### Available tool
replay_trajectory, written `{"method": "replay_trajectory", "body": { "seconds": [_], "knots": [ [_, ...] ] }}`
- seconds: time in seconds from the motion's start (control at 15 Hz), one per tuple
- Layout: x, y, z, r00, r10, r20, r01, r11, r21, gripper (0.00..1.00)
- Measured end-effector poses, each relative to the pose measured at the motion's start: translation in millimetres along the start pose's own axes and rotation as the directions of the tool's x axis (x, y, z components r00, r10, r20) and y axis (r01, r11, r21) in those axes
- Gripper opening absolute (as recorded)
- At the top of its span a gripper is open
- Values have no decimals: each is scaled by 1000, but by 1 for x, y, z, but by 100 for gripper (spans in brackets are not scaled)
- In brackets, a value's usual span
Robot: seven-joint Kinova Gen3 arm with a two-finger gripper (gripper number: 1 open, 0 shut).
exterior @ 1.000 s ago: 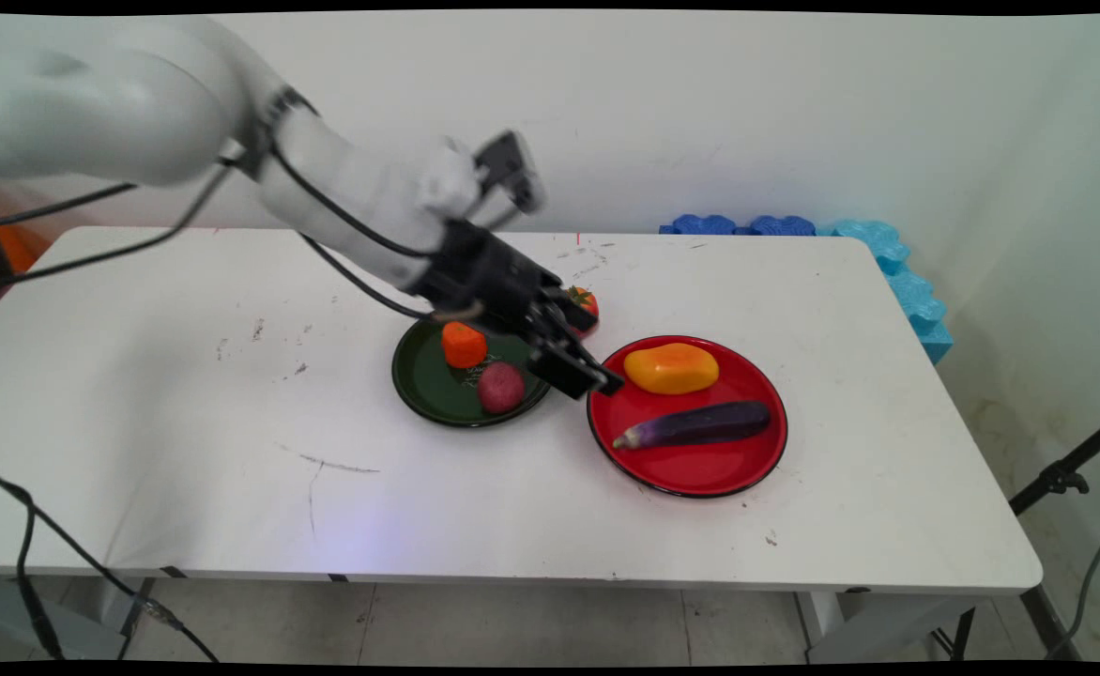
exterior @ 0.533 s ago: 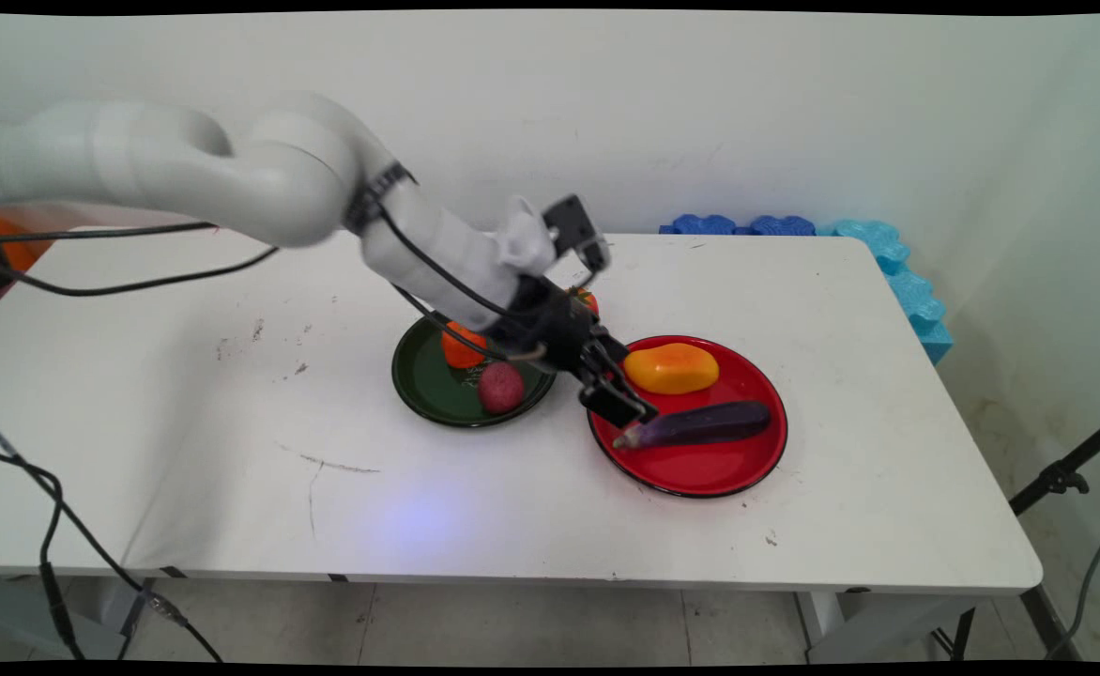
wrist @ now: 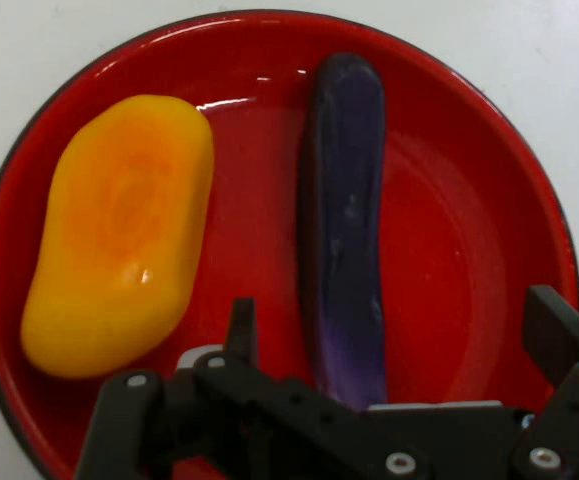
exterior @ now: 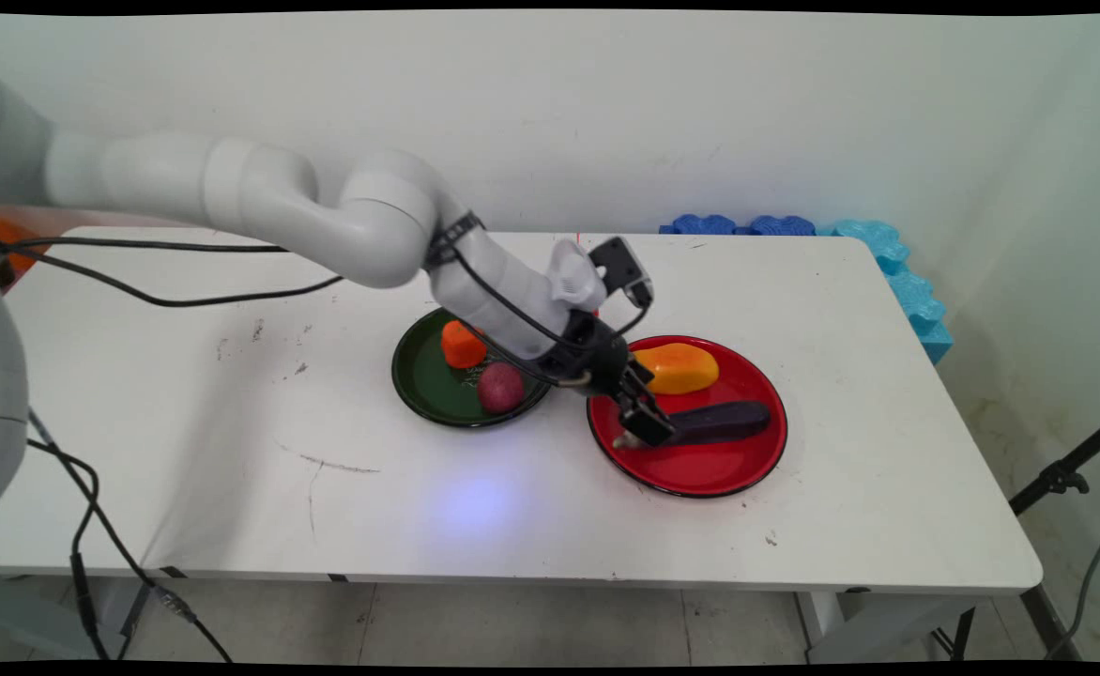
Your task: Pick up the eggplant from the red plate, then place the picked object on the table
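The gripper grabs the dark purple eggplant by its stem end next. Then it lifts the eggplant off the red plate.
My gripper is low over the left part of the red plate, at the stem end of a purple eggplant. In the hand view the gripper is open. One finger stands left of the eggplant and the other to its right, so the eggplant lies between them, untouched. A yellow-orange mango lies beside it on the red plate; in the main view the mango is just behind my hand.
A dark green plate left of the red one holds an orange carrot piece and a dark red round vegetable. Blue foam pieces line the table's far right corner. A black stand is off the right edge.
The arm has swung right and down, from over the green plate's edge to the red plate. The gripper now sits over the eggplant's stem end.
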Motion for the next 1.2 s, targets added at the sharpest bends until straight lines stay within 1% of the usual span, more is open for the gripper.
{"method": "replay_trajectory", "body": {
  "seconds": [0.33, 0.6, 0.67, 0.93, 1.2],
  "knots": [
    [2, -6, 31, 1000, -11, 18, 11, 1000, -12, 100],
    [6, -8, 44, 1000, -5, 23, 6, 1000, -23, 100],
    [7, -8, 46, 1000, -2, 23, 3, 1000, -25, 0],
    [11, -8, 50, 999, 29, 22, -28, 999, -39, 0],
    [16, -5, 36, 995, 93, 22, -92, 995, -49, 0]
  ]
}}
